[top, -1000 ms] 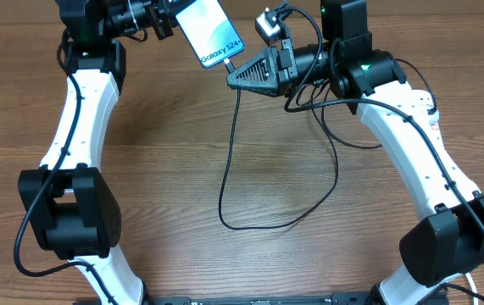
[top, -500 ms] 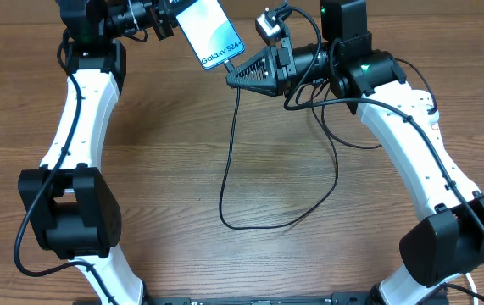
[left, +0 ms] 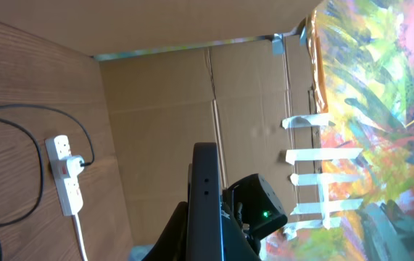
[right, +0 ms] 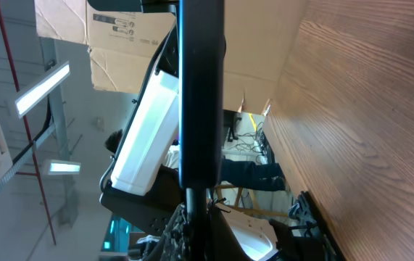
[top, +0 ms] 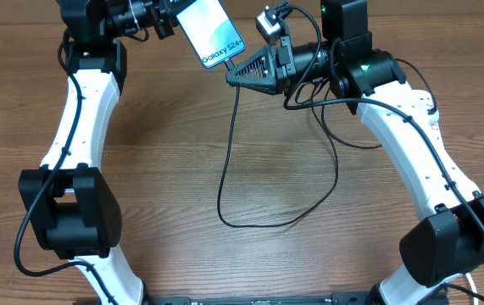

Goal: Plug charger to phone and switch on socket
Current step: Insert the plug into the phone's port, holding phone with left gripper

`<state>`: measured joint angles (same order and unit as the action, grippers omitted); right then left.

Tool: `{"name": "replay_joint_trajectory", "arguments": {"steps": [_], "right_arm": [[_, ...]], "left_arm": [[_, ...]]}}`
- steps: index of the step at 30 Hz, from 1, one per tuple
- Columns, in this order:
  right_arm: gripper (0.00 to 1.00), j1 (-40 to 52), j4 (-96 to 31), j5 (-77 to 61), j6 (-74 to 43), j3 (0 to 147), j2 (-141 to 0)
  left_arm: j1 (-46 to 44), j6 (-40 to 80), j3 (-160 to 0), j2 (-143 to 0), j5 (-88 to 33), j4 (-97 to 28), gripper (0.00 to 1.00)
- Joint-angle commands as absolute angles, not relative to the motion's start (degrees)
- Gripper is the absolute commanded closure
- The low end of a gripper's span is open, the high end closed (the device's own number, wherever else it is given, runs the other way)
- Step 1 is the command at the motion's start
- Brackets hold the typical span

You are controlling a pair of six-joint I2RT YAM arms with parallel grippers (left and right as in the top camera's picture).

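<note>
My right gripper will let go of the connector now, because the charger connector's dark body (top: 230, 64) is flush and straight against the bottom edge of the phone.
My left gripper (top: 172, 19) holds the phone (top: 212, 32) in the air at the back of the table, its lit screen facing up. The right gripper (top: 233, 74) is shut on the connector end of the charger (top: 225, 182), and its tip meets the phone's bottom edge. The black cable hangs down and loops over the table. In the left wrist view the phone (left: 205, 196) stands edge-on between my fingers. Far off lies the socket (left: 65, 177) with a white plug (left: 83, 163) in it. The right wrist view has the phone's edge (right: 201, 87) straight above the connector (right: 196, 203).
Cardboard walls (left: 163, 109) close off the back of the table. The socket's white cord (left: 80, 232) runs away from it. Thin black arm cables (top: 331, 127) hang beside the right arm. The charger loop lies across mid-table.
</note>
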<state>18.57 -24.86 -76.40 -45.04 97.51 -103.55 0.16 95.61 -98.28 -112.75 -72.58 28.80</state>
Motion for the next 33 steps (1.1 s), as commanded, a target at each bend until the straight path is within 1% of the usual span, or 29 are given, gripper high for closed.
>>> {"name": "replay_joint_trajectory", "arguments": {"steps": [1,21,33], "right_arm": [[0.96,18.3,-23.6,-70.2,-46.2,98.8,-102.4],[0.96,18.3,-23.6,-65.6,-48.2,98.8,-102.4],[0.96,18.3,-23.6,-64.3,-48.2,98.8,-102.5]], "left_arm": [[-2.6,95.1,-99.4,-110.9,-78.7,29.4,0.96],[-4.3,94.2,-99.4,-110.9,-82.1,29.4,0.95],[-4.6,94.2,-99.4,-110.9,-82.2,29.4,0.96]]}}
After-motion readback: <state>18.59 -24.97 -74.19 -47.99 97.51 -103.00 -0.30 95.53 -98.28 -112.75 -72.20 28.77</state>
